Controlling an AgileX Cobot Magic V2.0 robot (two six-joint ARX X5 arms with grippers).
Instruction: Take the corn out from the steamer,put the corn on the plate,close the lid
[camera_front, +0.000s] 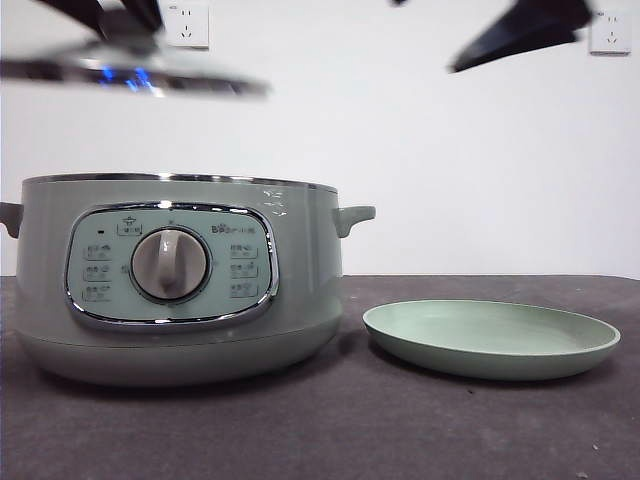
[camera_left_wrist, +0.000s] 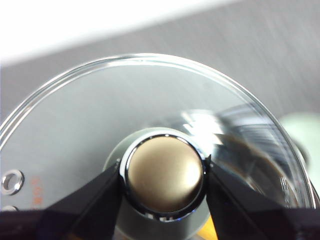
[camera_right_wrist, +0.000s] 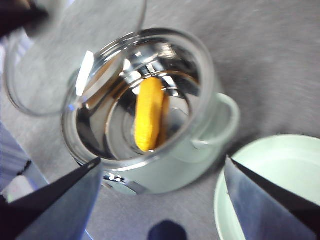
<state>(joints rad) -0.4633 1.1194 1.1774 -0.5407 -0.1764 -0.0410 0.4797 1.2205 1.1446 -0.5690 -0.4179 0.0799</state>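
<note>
The right gripper grips the yellow corn by its middle (camera_right_wrist: 148, 112) next, to move the corn out onto the plate (camera_right_wrist: 270, 180).
The sage-green steamer (camera_front: 180, 280) stands at the left, open; the right wrist view shows it (camera_right_wrist: 165, 170) from above with the yellow corn (camera_right_wrist: 149, 114) lying in its shiny bowl. My left gripper (camera_left_wrist: 164, 176) is shut on the knob (camera_left_wrist: 164, 175) of the glass lid (camera_left_wrist: 90, 125) and holds the lid (camera_front: 130, 72) high above the steamer's left part. My right gripper (camera_right_wrist: 160, 200) is open and hangs above the steamer and the plate; it shows as a dark tip (camera_front: 520, 32) at the top right. The pale green plate (camera_front: 490, 340) lies empty right of the steamer.
The dark grey table (camera_front: 400, 430) runs under everything, with bare surface in front of the plate. A white wall with two sockets (camera_front: 186, 25) stands behind.
</note>
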